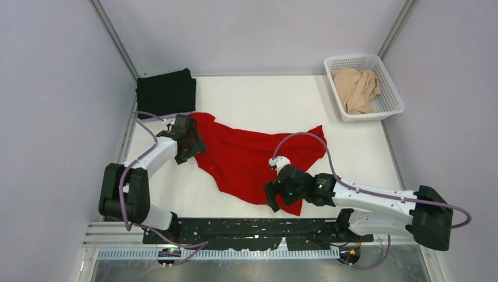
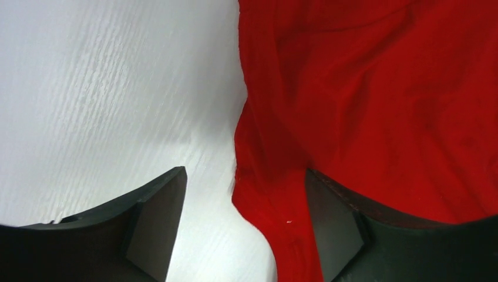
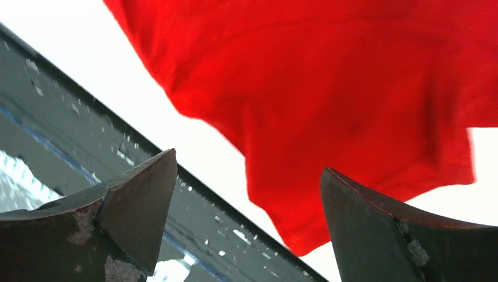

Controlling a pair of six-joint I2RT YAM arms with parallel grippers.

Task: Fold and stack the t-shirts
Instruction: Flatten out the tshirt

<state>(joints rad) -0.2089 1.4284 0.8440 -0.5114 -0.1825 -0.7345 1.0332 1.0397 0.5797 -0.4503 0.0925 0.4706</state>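
Note:
My right gripper moves lower next before it closes on the red corner, since in the right wrist view the red corner lies between fingers above the cloth.
A bright red t-shirt [image 1: 246,155] lies spread and rumpled across the middle of the white table. My left gripper [image 1: 189,147] is open at the shirt's left edge; in the left wrist view [image 2: 244,211] the red hem [image 2: 276,211] lies between the jaws, not pinched. My right gripper [image 1: 275,197] is open over the shirt's near corner; in the right wrist view [image 3: 246,205] the red corner [image 3: 305,223] hangs between the fingers. A folded black t-shirt [image 1: 166,91] lies at the back left. A beige t-shirt [image 1: 358,88] is bunched in the basket. A lavender shirt's edge shows under the black one.
A white lattice basket [image 1: 392,108] stands at the back right. The table's near edge [image 3: 223,194] with a dark metal rail [image 1: 246,228] runs just below the right gripper. Grey walls enclose the table on three sides.

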